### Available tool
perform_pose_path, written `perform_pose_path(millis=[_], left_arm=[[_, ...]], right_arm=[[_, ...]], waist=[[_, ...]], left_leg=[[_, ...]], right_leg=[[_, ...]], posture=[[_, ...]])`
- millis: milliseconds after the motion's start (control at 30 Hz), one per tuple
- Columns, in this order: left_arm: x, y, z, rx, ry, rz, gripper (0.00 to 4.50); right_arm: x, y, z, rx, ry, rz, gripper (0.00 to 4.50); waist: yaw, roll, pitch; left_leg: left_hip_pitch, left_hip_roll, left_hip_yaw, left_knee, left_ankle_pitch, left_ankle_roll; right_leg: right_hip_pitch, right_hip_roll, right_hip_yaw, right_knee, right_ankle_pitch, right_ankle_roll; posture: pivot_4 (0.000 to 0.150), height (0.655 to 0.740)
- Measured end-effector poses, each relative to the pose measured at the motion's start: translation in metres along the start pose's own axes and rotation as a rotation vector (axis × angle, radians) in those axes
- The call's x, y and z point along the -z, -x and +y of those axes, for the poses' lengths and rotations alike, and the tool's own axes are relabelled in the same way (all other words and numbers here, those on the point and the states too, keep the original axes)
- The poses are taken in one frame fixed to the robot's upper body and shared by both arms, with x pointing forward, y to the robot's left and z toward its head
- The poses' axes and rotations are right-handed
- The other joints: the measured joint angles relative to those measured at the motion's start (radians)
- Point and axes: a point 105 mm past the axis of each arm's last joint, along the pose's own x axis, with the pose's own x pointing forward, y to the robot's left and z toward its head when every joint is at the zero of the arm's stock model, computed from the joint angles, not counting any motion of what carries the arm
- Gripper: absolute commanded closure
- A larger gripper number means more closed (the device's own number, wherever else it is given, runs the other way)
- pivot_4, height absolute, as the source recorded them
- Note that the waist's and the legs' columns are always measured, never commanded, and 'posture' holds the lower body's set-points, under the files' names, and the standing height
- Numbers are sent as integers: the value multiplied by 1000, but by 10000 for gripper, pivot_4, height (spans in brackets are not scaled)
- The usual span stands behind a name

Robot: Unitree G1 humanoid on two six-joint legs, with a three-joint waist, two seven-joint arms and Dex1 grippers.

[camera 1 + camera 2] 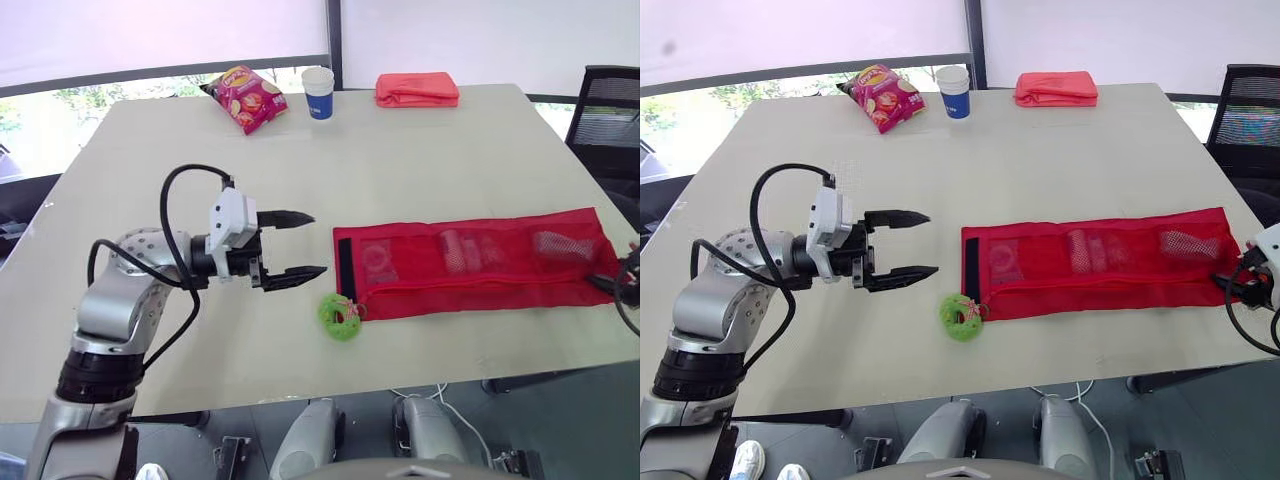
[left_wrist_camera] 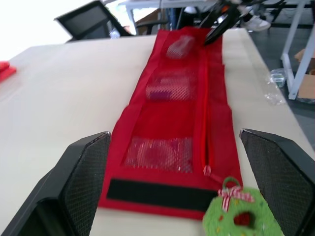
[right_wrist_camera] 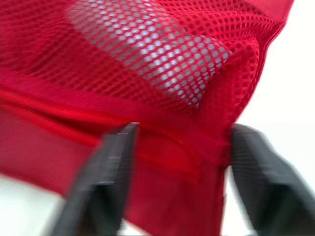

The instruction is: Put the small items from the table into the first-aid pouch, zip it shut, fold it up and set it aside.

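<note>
The mesh pockets lie spread flat on the tabletop, so my left gripper should next grip the pouch by its thin black-trimmed end hem (image 1: 339, 254) (image 2: 115, 202).
A long red mesh first-aid pouch (image 1: 470, 265) lies flat and unfolded on the table, with small items showing through its three pockets. A green wreath-shaped charm (image 1: 340, 316) lies at the pouch's left front corner, by the zipper pull. My left gripper (image 1: 297, 246) is open, hovering just left of the pouch's black-strip end and pointing at it. At the pouch's far right end, my right gripper (image 1: 1237, 283) is open with the pouch's mesh edge (image 3: 172, 147) between its fingers (image 3: 106, 172).
At the table's far side lie a snack bag (image 1: 245, 97), a paper cup (image 1: 318, 92) and a folded red cloth (image 1: 417, 89). A black office chair (image 1: 610, 100) stands at the right. The table's front edge runs just below the pouch.
</note>
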Motion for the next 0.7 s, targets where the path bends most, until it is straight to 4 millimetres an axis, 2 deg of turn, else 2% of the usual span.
perform_pose_path(millis=[67,167,200,267,333,367,433,567,700], left_arm=[[7,2,5,-43,35,27,0],[21,5,16,-131,117,75,0],[30,4,18,-162,172,99,0],[36,0,17,-162,218,118,0],[47,-11,16,-160,316,143,0],[48,-12,16,-162,323,145,0],[53,-24,28,-212,388,164,0],[60,-55,39,-228,394,214,0],[72,-72,38,-210,415,254,0]], right_arm=[[-8,12,1,-4,31,-66,1400],[-31,27,11,-4,33,-255,1400],[-45,35,21,-20,11,-379,1400],[-51,41,34,-56,-11,-438,1400],[-65,52,60,-160,-49,-507,1400],[-67,53,62,-168,-47,-513,1400],[-83,64,84,-264,-55,-570,1400],[-91,81,136,-487,-24,-606,1400],[-90,87,148,-550,-21,-594,1400]], waist=[[1,0,0],[0,0,0],[-1,0,0],[-1,0,0],[2,0,0],[2,0,0],[4,0,0],[6,-1,0],[0,-2,1]], left_leg=[[0,0,0,0,0,0],[1,1,-1,0,0,1],[1,1,-1,0,0,0],[1,1,-1,0,0,0],[0,1,-2,0,0,1],[0,1,-2,0,0,1],[0,0,-4,1,0,1],[0,0,-5,1,0,0],[0,0,-3,1,0,0]], right_leg=[[0,0,0,0,0,0],[1,0,0,0,-2,3],[1,0,0,0,-2,3],[1,0,0,0,-2,3],[1,-1,1,0,-1,2],[1,-1,0,0,-1,2],[2,-1,-2,0,-2,3],[3,-1,-4,-1,-2,3],[2,-4,-2,-1,-2,3]], posture=[[1500,7395],[1500,7395],[1500,7395],[1500,7395],[1500,7395],[1500,7395],[1500,7395],[1500,7395],[1500,7395]])
